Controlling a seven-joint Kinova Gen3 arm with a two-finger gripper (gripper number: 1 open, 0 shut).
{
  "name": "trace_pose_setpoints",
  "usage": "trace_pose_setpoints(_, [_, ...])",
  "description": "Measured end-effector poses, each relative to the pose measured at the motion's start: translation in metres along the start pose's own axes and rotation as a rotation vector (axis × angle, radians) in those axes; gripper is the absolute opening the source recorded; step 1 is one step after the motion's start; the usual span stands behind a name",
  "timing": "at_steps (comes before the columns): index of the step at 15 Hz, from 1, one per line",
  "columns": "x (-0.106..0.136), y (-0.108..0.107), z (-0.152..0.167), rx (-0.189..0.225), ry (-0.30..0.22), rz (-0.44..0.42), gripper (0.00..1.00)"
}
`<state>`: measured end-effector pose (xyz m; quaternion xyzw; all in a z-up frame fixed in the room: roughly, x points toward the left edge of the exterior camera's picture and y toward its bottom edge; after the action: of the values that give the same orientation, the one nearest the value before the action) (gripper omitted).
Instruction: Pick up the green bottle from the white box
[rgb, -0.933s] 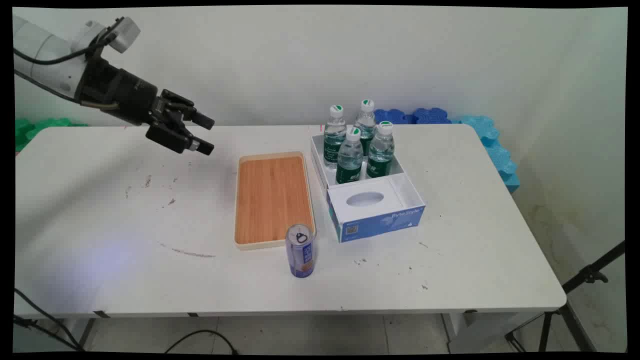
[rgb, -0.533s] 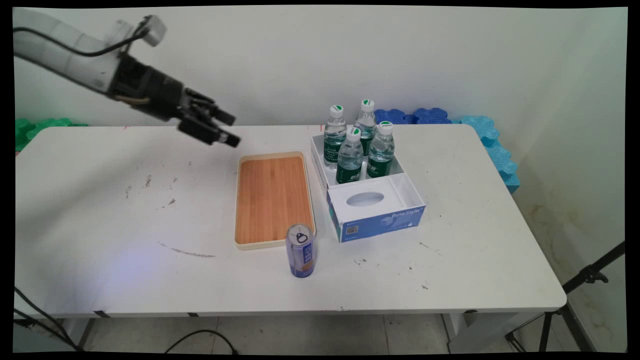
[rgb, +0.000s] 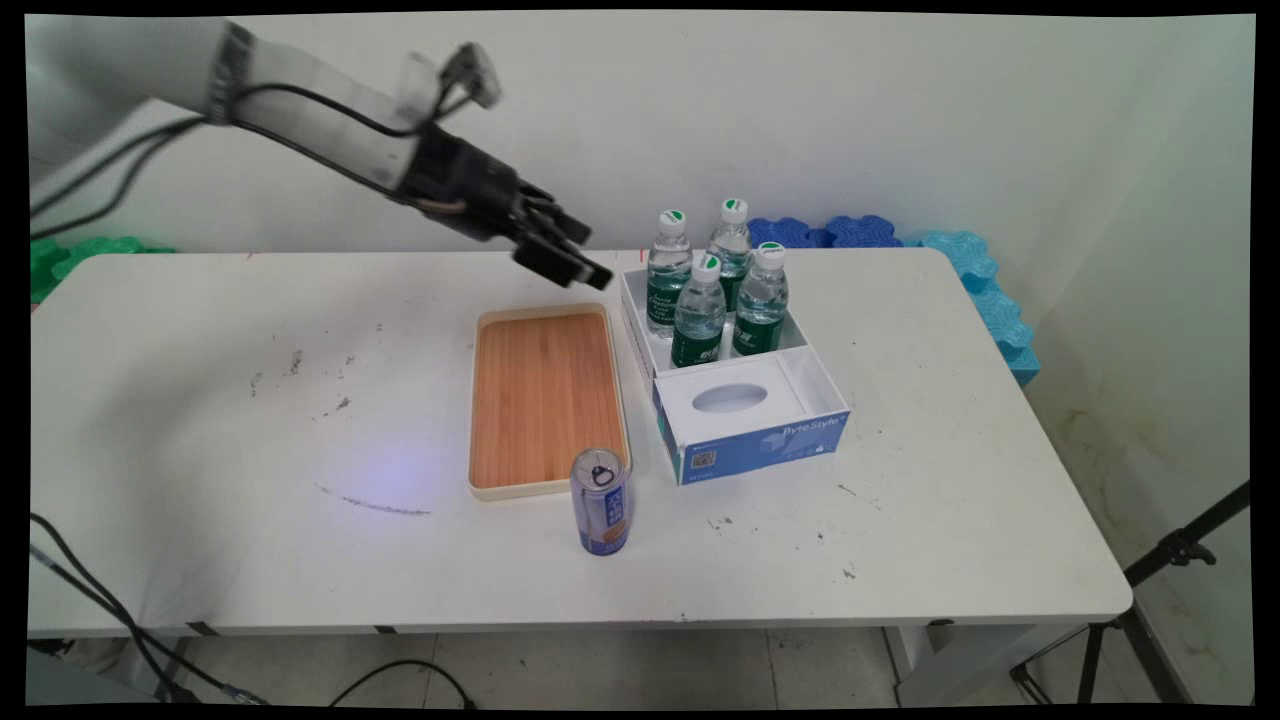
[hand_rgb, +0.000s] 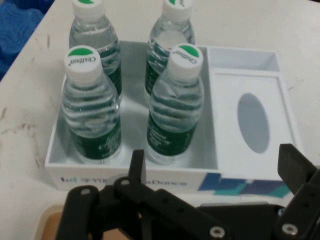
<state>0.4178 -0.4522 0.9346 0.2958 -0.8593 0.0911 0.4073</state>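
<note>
My gripper grabs the water bottle by its clear body between cap and green label (rgb: 701, 307) next, to take the bottle from the white box.
My gripper (rgb: 588, 256) hangs open and empty above the table's back, just over the far end of a wooden tray (rgb: 540, 400) and left of a white box (rgb: 745, 440) with a blue side. Several green-labelled water bottles (rgb: 715, 290) stand upright in the box's far compartment. Its near part is a white insert with an oval hole (rgb: 730, 398). The hand view looks straight at the bottles (hand_rgb: 175, 110) and the insert (hand_rgb: 227, 145), with my gripper (hand_rgb: 216, 167) open in front of the box's side. A blue drink can (rgb: 601, 500) stands upright at the tray's near right corner.
Blue foam blocks (rgb: 960, 260) lie along the table's back right edge and green ones (rgb: 80, 250) at the far left. A black tripod (rgb: 1180, 550) stands right of the table. Cables (rgb: 100, 610) hang below its left front edge.
The arm has swung to the right across the table's back, from over the left side to the tray's far end by the bottles. The fingers stayed open. Nothing on the table moved.
</note>
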Motion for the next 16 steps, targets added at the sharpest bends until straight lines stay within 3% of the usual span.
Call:
trace_pose_setpoints(8, [0.005,-0.014,0.085,0.008,0.000,0.035,1.00])
trace_pose_setpoints(16, [0.001,-0.018,0.129,0.008,0.002,0.052,1.00])
